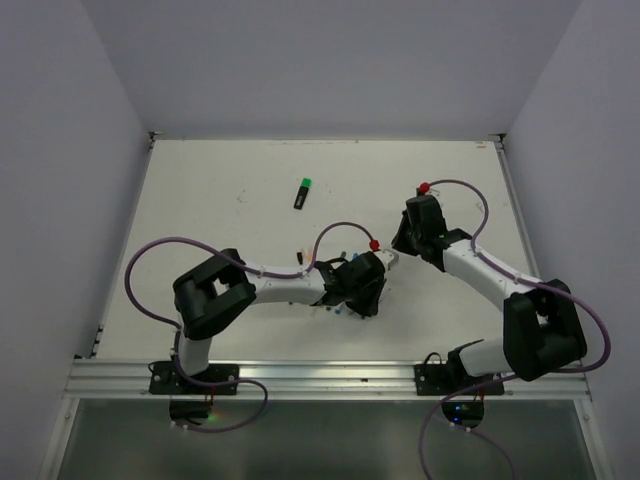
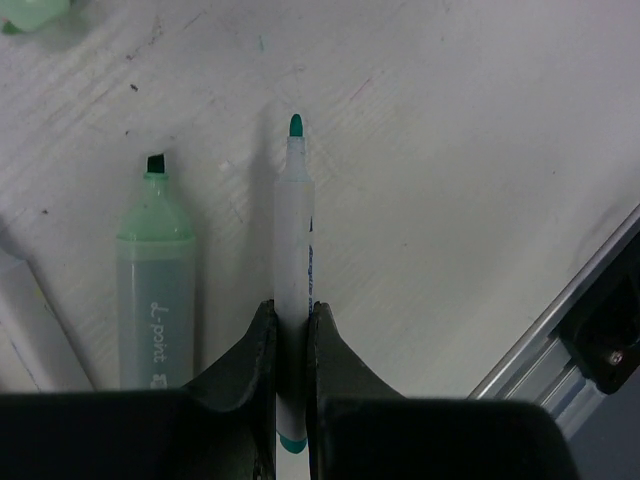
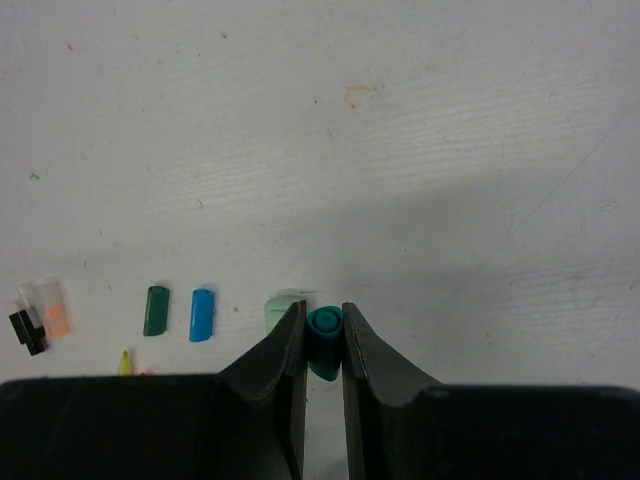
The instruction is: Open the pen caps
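Note:
The teal pen cap hangs well above the table beside the pale mint cap and would fall if released now, so my right gripper lowers it before opening.
My left gripper is shut on a white pen whose teal tip is bare and points away from me. It hangs low over the table near the middle front. My right gripper is shut on a teal pen cap, held apart from the pen, further back right. On the table below it lie a dark green cap, a blue cap and a pale mint cap partly behind the left finger.
An uncapped pale green highlighter lies just left of the held pen. A green and black highlighter lies at the back centre. A clear orange piece and a black piece rest at the left. The metal rail runs along the near edge.

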You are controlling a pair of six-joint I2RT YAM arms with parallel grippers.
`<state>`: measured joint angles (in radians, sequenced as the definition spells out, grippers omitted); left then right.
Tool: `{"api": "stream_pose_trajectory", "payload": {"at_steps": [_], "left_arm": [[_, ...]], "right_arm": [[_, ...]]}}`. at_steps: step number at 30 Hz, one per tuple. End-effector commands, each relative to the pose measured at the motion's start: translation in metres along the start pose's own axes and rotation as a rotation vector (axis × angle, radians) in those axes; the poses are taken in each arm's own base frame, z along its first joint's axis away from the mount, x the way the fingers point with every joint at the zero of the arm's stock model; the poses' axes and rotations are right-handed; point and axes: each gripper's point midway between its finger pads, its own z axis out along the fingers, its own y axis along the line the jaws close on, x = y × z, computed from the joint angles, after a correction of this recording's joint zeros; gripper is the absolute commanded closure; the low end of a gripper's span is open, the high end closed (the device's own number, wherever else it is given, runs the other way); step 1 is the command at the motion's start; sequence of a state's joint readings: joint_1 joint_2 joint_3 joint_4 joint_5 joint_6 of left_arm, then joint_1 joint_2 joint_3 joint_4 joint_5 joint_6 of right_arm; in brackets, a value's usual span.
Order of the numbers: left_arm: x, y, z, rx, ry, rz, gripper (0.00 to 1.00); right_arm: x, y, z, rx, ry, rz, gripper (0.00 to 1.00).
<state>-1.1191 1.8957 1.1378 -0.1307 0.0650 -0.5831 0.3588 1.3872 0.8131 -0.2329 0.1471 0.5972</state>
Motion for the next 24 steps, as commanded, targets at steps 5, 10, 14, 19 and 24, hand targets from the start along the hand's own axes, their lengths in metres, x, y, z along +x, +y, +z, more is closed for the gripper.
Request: {"api": "stream_pose_trajectory", "payload": {"at_steps": [5, 10, 14, 19, 24], "left_arm": [[-0.001, 0.015, 0.011, -0.119, 0.027, -0.023, 0.99], [0.004, 0.032, 0.01, -0.217, 0.036, -0.055, 0.96], [0.01, 0.045, 0.008, -0.28, 0.044, -0.083, 0.92], [0.016, 0.057, 0.002, -0.321, 0.047, -0.112, 0.87], [0.019, 0.065, -0.001, -0.337, 0.05, -0.131, 0.8]], "right_arm": [[0.015, -0.007, 0.007, 0.002, 0.035, -0.007, 0.99], [0.028, -0.013, 0.01, 0.015, 0.066, -0.002, 0.99], [0.038, -0.012, 0.013, -0.002, 0.09, 0.007, 0.97], [0.045, -0.01, 0.017, -0.018, 0.115, 0.011, 0.96], [0.053, -0.005, 0.022, -0.046, 0.147, 0.024, 0.94]]}}
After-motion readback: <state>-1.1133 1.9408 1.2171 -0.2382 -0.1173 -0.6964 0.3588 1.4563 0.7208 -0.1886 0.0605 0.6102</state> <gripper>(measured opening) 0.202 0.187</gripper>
